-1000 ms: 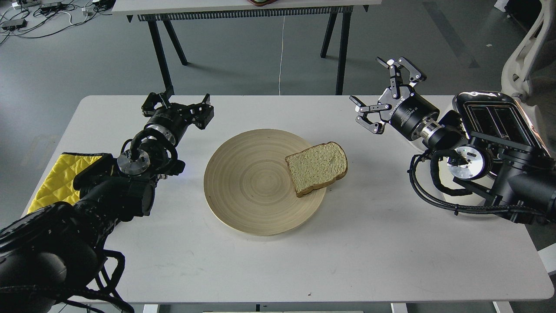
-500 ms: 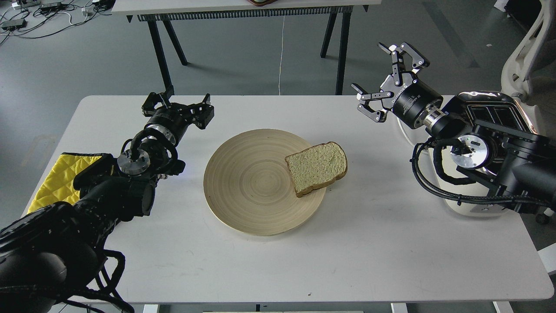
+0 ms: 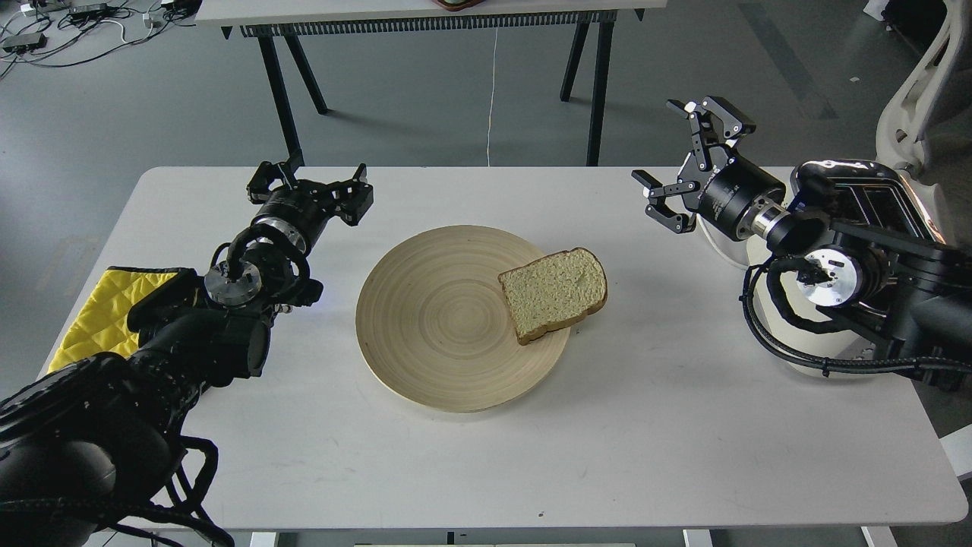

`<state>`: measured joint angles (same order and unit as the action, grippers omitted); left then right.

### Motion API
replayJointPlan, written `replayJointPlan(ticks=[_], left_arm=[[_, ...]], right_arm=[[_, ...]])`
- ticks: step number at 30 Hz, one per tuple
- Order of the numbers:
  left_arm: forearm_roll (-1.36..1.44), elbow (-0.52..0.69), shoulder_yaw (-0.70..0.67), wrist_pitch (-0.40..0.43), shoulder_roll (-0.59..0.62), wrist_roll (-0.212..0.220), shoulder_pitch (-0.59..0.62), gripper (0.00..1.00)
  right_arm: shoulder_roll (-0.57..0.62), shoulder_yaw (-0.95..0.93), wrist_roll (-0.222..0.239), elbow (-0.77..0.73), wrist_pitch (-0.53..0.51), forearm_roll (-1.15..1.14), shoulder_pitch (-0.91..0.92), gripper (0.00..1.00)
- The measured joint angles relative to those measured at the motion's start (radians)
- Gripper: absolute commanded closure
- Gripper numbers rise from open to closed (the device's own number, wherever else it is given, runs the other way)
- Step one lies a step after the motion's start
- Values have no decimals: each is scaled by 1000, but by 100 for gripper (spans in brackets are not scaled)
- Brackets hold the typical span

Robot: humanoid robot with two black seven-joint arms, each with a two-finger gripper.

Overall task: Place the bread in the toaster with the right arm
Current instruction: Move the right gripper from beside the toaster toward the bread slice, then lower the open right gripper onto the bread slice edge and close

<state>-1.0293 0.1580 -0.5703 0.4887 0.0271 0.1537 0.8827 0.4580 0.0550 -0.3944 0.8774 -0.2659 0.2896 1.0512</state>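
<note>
My right gripper grabs the bread (image 3: 554, 293) by its crust edge that hangs over the plate next, to put it in the toaster (image 3: 873, 201).
A slice of pale bread (image 3: 554, 293) with a brown crust lies on the right edge of a round wooden plate (image 3: 448, 319), partly overhanging it. The cream-white toaster (image 3: 873, 201) with a chrome top stands at the table's right edge, mostly hidden behind my right arm. My right gripper (image 3: 687, 163) is open and empty, raised above the table up and to the right of the bread. My left gripper (image 3: 311, 186) is open and empty, at the far left of the table.
A yellow quilted cloth (image 3: 102, 311) lies at the table's left edge under my left arm. The white table (image 3: 486, 456) carries everything. A second table (image 3: 425, 15) with black legs stands behind it, with a white cord hanging down.
My right arm shifted slightly to the right, and the gripper dropped a little. The bread, plate and left arm have not moved.
</note>
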Motion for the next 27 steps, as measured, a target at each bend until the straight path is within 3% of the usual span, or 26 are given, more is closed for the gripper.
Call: replayJointPlan(ticks=[13,19,25,27], left_arm=[[0,0,0,0,-1,1,1,0],[0,0,0,0,-1,1,1,0],[0,0,0,0,-1,0,1,0],[0,0,0,0,-1,1,1,0]], right_arm=[[-159,123,37,-5,369,-195,8,1],[-163,206,51,0,421,-213,14,2],[-162,258,98,1,464,-287,14,4],[-162,262,114,2,466,-318,9,8]])
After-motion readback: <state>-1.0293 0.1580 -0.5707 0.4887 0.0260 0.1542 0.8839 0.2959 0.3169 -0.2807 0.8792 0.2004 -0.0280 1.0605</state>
